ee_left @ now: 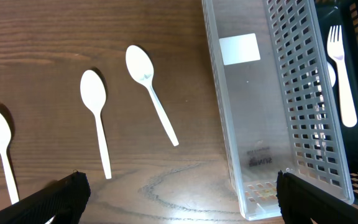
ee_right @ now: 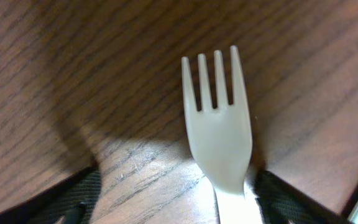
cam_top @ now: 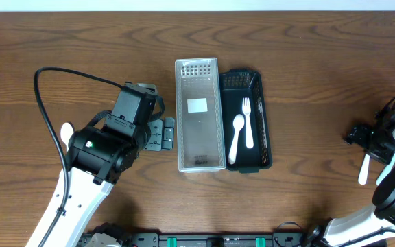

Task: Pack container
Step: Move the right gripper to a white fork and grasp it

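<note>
My right gripper should close on the white fork now, because both fingertips meet their shadows on the wood, on either side of the fork's neck.
A clear plastic container (cam_top: pixel 199 158) stands mid-table with a black basket (cam_top: pixel 265 116) against its right side. The basket holds a white fork (cam_top: pixel 247 123) and a white spoon (cam_top: pixel 236 137). My left gripper (ee_left: pixel 179 193) is open and empty, well above the wood just left of the clear container (ee_left: pixel 229 124). Three white spoons (ee_left: pixel 95 99) lie on the table beyond it. My right gripper (ee_right: pixel 176 193) is open at the far right, straddling a white fork (ee_right: pixel 219 137) that lies flat on the wood, close to the right finger.
One spoon's bowl (cam_top: pixel 67 132) shows left of my left arm in the overhead view. A black cable (cam_top: pixel 46 103) loops over the left table. The fork's handle (cam_top: pixel 364 169) sticks out towards the front edge. The basket's fork also shows in the left wrist view (ee_left: pixel 340 68).
</note>
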You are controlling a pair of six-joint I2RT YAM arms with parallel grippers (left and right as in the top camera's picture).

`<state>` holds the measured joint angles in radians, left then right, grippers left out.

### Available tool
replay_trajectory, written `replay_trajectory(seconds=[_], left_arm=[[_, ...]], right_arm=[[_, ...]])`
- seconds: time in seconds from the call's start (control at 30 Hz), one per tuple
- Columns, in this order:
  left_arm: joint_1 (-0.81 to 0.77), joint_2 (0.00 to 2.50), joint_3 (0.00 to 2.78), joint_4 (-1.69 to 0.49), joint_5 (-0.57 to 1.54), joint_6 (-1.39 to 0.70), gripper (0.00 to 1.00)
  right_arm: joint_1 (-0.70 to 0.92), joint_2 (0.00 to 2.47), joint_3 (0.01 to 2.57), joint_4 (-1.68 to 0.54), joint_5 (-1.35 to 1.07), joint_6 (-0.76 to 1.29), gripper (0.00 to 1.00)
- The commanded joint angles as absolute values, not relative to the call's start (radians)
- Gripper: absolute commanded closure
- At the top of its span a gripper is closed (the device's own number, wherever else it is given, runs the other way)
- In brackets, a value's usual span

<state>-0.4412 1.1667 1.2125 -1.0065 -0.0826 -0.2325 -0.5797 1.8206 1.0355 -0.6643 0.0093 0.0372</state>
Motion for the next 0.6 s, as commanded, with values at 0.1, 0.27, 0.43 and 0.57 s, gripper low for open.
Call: replay_trajectory(seconds=[0.1,0.27,0.43,0.57], left_arm=[[-0.437,1.169,1.210,-1.009,-0.095,-0.230,0.02],[-0.437,1.169,1.210,-1.009,-0.095,-0.230,0.02],[-0.437,1.169,1.210,-1.009,-0.095,-0.230,0.02],[-0.437,1.169,1.210,-1.009,-0.095,-0.230,0.02]], right_arm=[[-0.588,1.851,1.028,-0.669,-0.006,0.041,0.46],[-0.588,1.851,1.028,-0.669,-0.016,0.067,0.63],[-0.588,1.851,1.028,-0.669,-0.019,0.082,0.71],[-0.588,1.851,1.028,-0.669,-0.028,0.082,0.74]])
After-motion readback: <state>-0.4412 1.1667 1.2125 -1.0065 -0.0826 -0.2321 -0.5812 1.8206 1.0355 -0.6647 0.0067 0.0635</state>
